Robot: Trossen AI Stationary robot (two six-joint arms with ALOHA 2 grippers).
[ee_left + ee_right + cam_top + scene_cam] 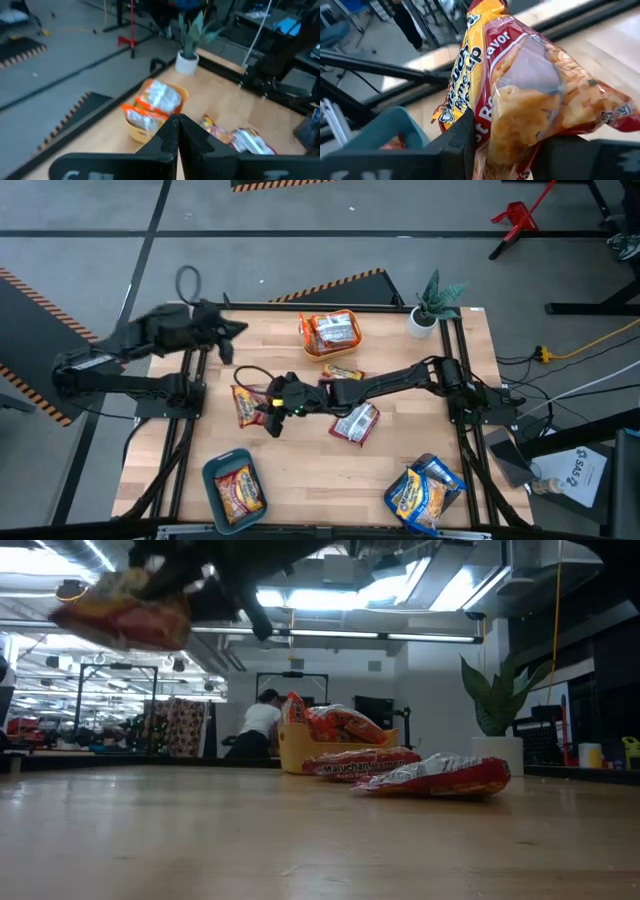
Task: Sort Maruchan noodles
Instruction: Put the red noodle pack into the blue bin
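Note:
The noodle packet (245, 405) hangs over bare wood in the high view, short of the bin, so my right gripper needs to keep holding it and should move about 14 cm across to the teal bin (212, 480) and about 6 cm down before letting go.
My right gripper (272, 412) reaches across the table's middle and is shut on an orange-yellow and red noodle packet (245, 405), which the low view shows high above the wood (125, 610). My left gripper (232, 330) hangs shut and empty, raised over the table's far left corner. A red-silver packet (357, 422) and an orange-red packet (343, 372) lie flat on the table. More red-silver packets fill the yellow bin (316, 352) at the far edge. One orange-yellow packet lies in the teal bin (212, 480). My right gripper pinches the packet's near end (490, 125) between its two fingers (457, 142), one on each flat face. The fingers come from the table's right, slanting a little downward. The packet sticks out beyond the fingertips toward the table's left, lifted clear of the table, its plastic crumpled at the fingers.
A grey bin (455, 485) with blue-white packets stands at the near right corner. A potted plant (432, 305) stands at the far right corner. Black frame rails run along the table's left and right sides. Bare wood lies between the teal bin and the grey bin.

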